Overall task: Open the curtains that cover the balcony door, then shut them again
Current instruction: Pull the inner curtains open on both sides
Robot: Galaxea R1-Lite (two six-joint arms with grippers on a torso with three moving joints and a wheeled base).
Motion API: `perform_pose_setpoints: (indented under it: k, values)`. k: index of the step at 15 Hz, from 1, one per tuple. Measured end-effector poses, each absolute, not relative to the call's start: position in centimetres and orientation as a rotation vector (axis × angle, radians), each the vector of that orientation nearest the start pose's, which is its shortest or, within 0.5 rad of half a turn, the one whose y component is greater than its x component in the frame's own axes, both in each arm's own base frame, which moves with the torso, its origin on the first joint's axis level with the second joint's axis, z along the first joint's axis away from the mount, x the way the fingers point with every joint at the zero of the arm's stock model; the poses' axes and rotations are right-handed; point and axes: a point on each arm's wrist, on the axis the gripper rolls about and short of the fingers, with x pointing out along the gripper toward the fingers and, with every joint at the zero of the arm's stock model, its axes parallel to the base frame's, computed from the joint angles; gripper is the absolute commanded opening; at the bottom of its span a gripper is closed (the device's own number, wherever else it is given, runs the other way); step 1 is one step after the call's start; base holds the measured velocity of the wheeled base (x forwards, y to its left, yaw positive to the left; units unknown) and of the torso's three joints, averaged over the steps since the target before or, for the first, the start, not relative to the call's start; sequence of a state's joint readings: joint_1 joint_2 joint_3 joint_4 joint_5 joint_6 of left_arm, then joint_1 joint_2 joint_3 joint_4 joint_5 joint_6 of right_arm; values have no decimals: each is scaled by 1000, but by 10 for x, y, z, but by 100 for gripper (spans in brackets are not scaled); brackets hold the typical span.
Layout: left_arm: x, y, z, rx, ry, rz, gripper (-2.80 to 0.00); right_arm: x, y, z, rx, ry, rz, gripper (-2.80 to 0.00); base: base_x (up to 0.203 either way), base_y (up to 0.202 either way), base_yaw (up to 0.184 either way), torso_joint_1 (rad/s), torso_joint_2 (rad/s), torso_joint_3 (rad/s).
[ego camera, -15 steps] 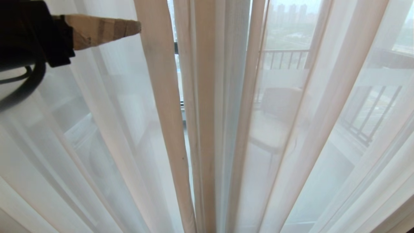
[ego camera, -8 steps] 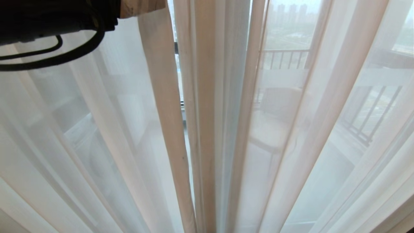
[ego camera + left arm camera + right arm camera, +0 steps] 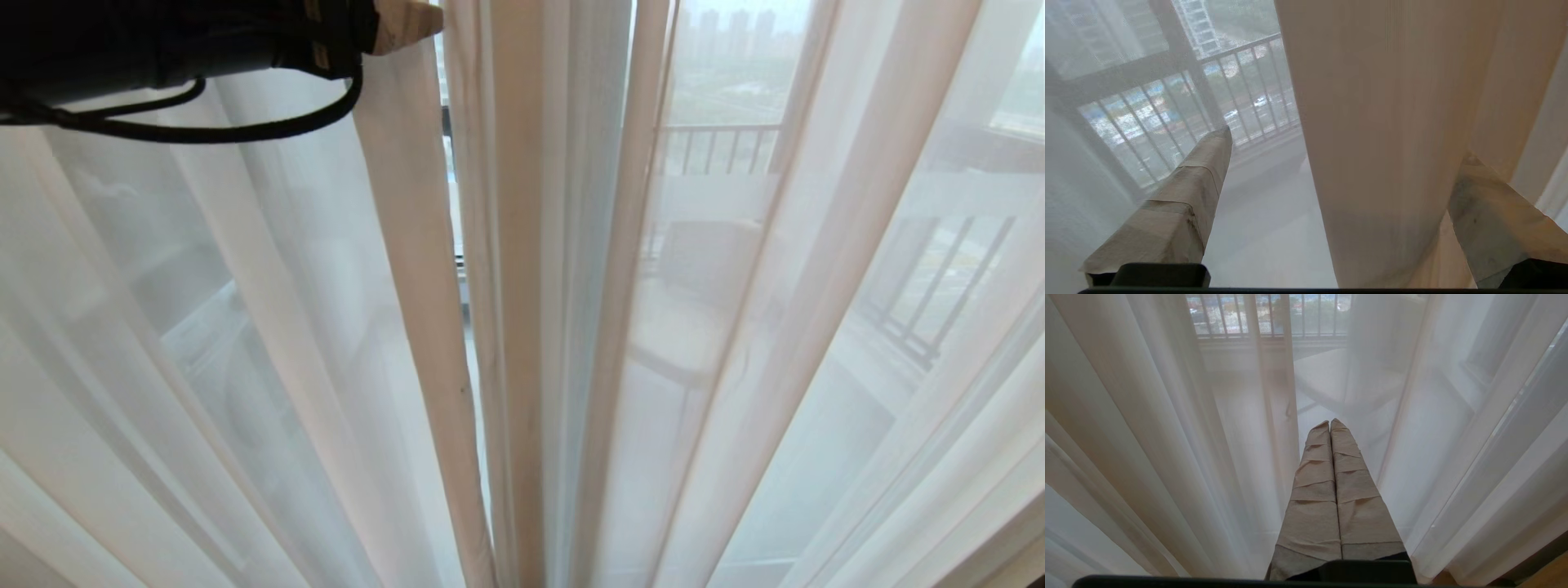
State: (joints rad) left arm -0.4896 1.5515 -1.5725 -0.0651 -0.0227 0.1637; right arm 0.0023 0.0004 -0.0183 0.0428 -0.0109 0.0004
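I need to grab the sheer curtain with my left gripper next, by its beige edge fold (image 3: 399,118) (image 3: 1383,147) beside the gap, to uncover the balcony door.
The curtains (image 3: 522,327) hang shut: sheer white cloth in long folds with beige edges, almost meeting at the middle. A bright strip of the balcony window and the outdoors shows through a narrow gap between them. My left gripper (image 3: 408,20) is at the top left of the head view, its taped finger against the beige fold beside that gap. In the left wrist view the left gripper (image 3: 1346,143) is open, with the thick beige fold (image 3: 1380,163) hanging between its taped fingers (image 3: 1200,179). The right gripper (image 3: 1330,424) is shut and empty, low in front of the sheer cloth.
Through the sheer cloth I see a balcony railing (image 3: 718,151) and a pale chair (image 3: 702,269) outside. A black cable (image 3: 204,131) loops under the left arm. A strip of wooden floor (image 3: 1551,575) shows beside the curtain hem.
My left arm has swung up and to the right along the top of the head view, bringing its finger from the sheer panel to the beige fold at the gap. The curtains hang as before.
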Motion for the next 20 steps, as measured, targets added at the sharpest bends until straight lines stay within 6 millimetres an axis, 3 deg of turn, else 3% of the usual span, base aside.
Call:
perform_pose_setpoints:
  k: [10,11,20]
  values:
    - [245,-132,388,179,-126,-391,0,-24,0,76,0,24,-9,-280,0,0,0,0,0,0]
    - [245,-132,388,179,-126,-392,-280,-24,0,76,0,24,-9,-280,0,0,0,0,0,0]
    - [247,-130,392,156,-167,-310,-280,-24,0,76,0,24,-9,-280,0,0,0,0,0,0]
